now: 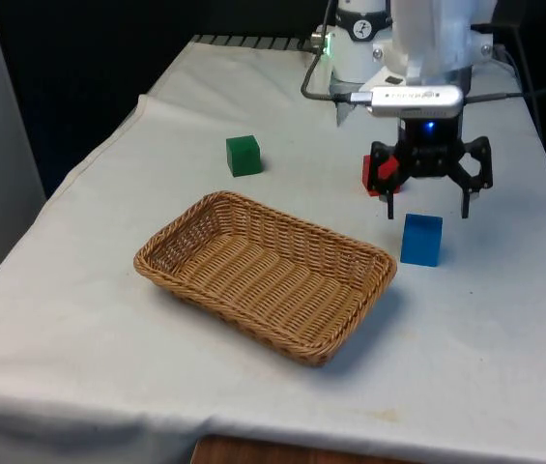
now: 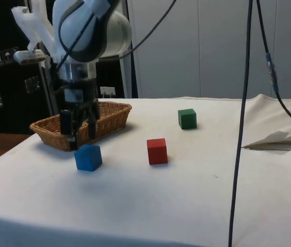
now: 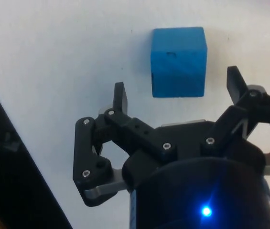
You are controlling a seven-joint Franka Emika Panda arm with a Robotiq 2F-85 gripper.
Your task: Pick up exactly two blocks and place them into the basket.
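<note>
The gripper next needs to pick up the blue block (image 1: pixel 421 240) by its opposite sides, so that one of two blocks goes into the basket.
A blue block (image 1: pixel 421 240) (image 2: pixel 88 157) (image 3: pixel 178 62) stands on the white cloth at the front view's right of the wicker basket (image 1: pixel 222 311) (image 2: pixel 115 117). My gripper (image 1: pixel 428 210) (image 2: pixel 81 140) (image 3: pixel 177 90) hovers just above and slightly behind it, open, with nothing between its fingers (image 3: pixel 119 98). A red block (image 1: pixel 370 174) (image 2: pixel 157 151) sits behind the gripper, partly hidden by it in the front view. The green block (image 1: pixel 244 155) (image 2: pixel 187 118) rests farther off, beyond the basket's far corner. The basket holds no blocks.
Black cables (image 2: pixel 240 128) hang down in the side view between the camera and the table. The cloth drops off at the table's edge (image 1: pixel 99 145) on the front view's left. Bare cloth surrounds the blue block.
</note>
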